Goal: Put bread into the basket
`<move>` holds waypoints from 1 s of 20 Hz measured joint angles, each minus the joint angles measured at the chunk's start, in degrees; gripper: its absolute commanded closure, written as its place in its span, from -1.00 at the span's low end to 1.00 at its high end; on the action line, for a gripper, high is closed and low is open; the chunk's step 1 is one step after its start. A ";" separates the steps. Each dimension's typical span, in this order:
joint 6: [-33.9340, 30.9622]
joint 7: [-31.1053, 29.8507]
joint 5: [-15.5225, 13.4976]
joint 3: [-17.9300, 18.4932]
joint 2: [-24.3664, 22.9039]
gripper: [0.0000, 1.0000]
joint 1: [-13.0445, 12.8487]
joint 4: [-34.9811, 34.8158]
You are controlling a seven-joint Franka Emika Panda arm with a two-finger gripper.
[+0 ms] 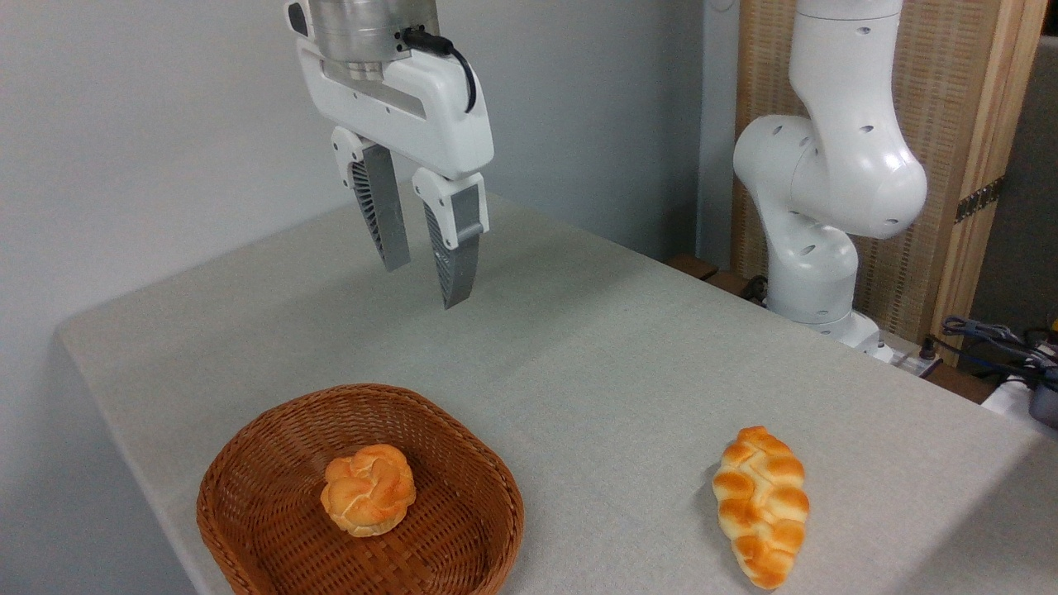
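My gripper grabs the braided loaf by its middle (763, 506) next, to put the bread into the wicker basket.
The bread (761, 504), a long braided golden-orange loaf, lies on the grey table at the front right. At the front left sits the brown wicker basket (248, 487), with a small round knotted bun (368, 489) in its middle. My gripper (423, 286) hangs open high above the table, behind the basket and far up-left of the bread. Nothing is between its grey fingers (455, 263).
The arm's white base and lower links (818, 223) stand at the table's back right, in front of a wooden screen (959, 124). Cables and plugs (1000, 339) lie off the right edge. The grey table (579, 355) ends close to the basket on the left.
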 measured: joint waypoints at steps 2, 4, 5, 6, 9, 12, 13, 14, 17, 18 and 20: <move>-0.09 -1.45 0.00 1.05 -0.70 -1.00 0.00 -1.69; -0.13 -2.27 0.00 2.58 -1.94 -1.00 0.02 -4.82; -0.14 -2.86 0.00 3.43 -2.75 -1.00 0.05 -6.85; -0.14 -3.27 0.01 4.33 -3.68 -1.00 0.06 -9.17; 0.52 -3.78 0.36 9.06 -6.94 -1.00 0.15 -16.94; 3.93 -3.76 2.81 14.75 -9.65 -1.00 0.33 -22.18; 4.71 -3.76 4.99 16.08 -10.24 -1.00 0.40 -23.11; 5.08 -3.76 7.74 17.22 -10.61 -1.00 0.42 -23.64; 5.82 -3.75 14.69 19.66 -11.02 -1.00 0.42 -24.72; 6.77 -3.75 15.87 20.35 -11.02 -1.00 0.42 -25.34; 9.33 -3.75 16.88 21.42 -11.01 -1.00 0.42 -27.45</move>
